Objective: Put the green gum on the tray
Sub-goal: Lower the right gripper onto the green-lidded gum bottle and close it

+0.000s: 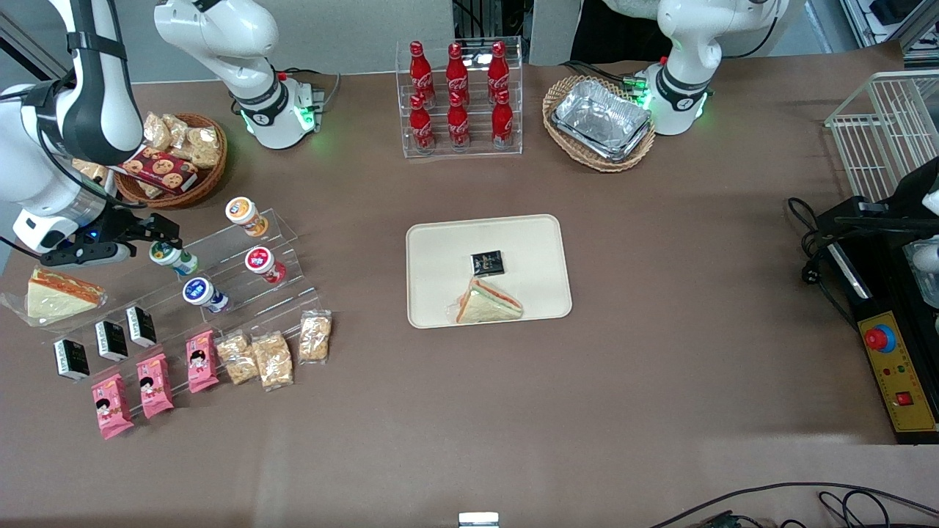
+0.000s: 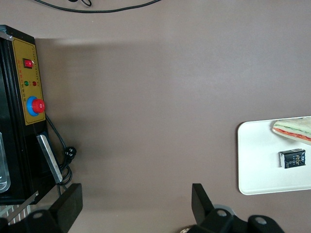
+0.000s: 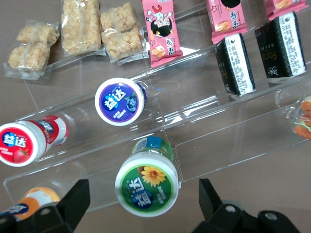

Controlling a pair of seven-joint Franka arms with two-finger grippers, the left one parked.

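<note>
Next, my right gripper grabs the green gum by its green-labeled body (image 1: pixel 183 262) to set the gum on the cream tray (image 1: pixel 543 242).
The green gum (image 1: pixel 172 257) (image 3: pixel 146 184), a small white bottle with a green lid, lies on a step of the clear acrylic stand (image 1: pixel 242 273). My right gripper (image 1: pixel 156 236) (image 3: pixel 144 206) hangs just above it, open, with one finger on each side of the lid and a gap between fingers and bottle. The cream tray (image 1: pixel 543 242) (image 2: pixel 252 165) lies mid-table, toward the parked arm from the stand. On the tray lie a wrapped sandwich (image 1: pixel 488 303) and a small black packet (image 1: pixel 487 262).
On the same stand lie blue-lidded (image 1: pixel 203 292) (image 3: pixel 120 101), red-lidded (image 1: pixel 263 264) (image 3: pixel 22 143) and orange-lidded (image 1: pixel 244 214) bottles. Black packets (image 1: pixel 110 339), pink snack bags (image 1: pixel 154 384) and cracker packs (image 1: pixel 265 357) lie nearer the front camera. A snack basket (image 1: pixel 180 158), cola rack (image 1: pixel 458 99) and foil pan (image 1: pixel 603 119) stand farther away.
</note>
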